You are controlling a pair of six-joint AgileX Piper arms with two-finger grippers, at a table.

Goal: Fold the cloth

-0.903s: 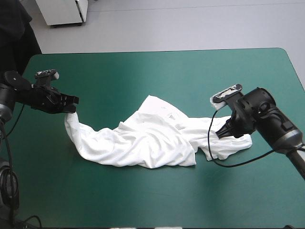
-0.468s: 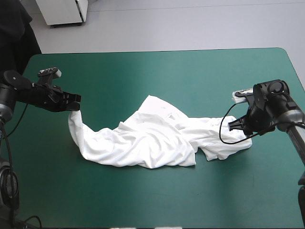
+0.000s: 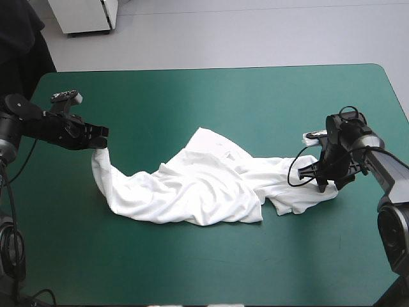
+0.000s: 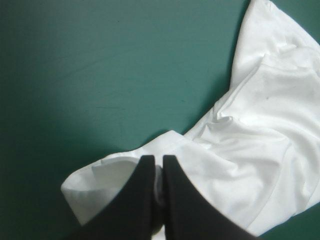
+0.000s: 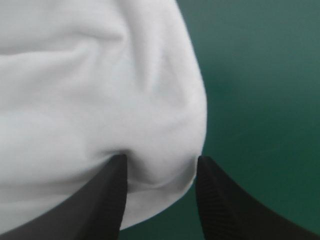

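Note:
The robot's right gripper should next spread the white T-shirt for folding, taking hold of it by its rounded outer edge [image 3: 331,191] [image 5: 165,172].
The white T-shirt [image 3: 192,185] lies crumpled across the middle of the teal-green table, stretched from left to right. My left gripper [image 3: 97,137] is shut on its left end and holds that corner a little above the table. In the left wrist view the black fingers [image 4: 145,200] pinch a fold of the T-shirt [image 4: 250,150]. My right gripper [image 3: 321,185] points down onto the shirt's right end. Seen from the right wrist, the right gripper [image 5: 161,160] is open, and a rounded edge of the T-shirt [image 5: 100,75] bulges between its fingers.
Bare teal-green cover [image 3: 211,102] stretches behind the shirt to the far edge, and more lies in front toward the near edge. The table's right edge [image 3: 396,89] is close to the right arm.
My right arm has swung outward and turned its gripper down onto the shirt's right end. The left gripper rose slightly with its corner earlier and has held still since.

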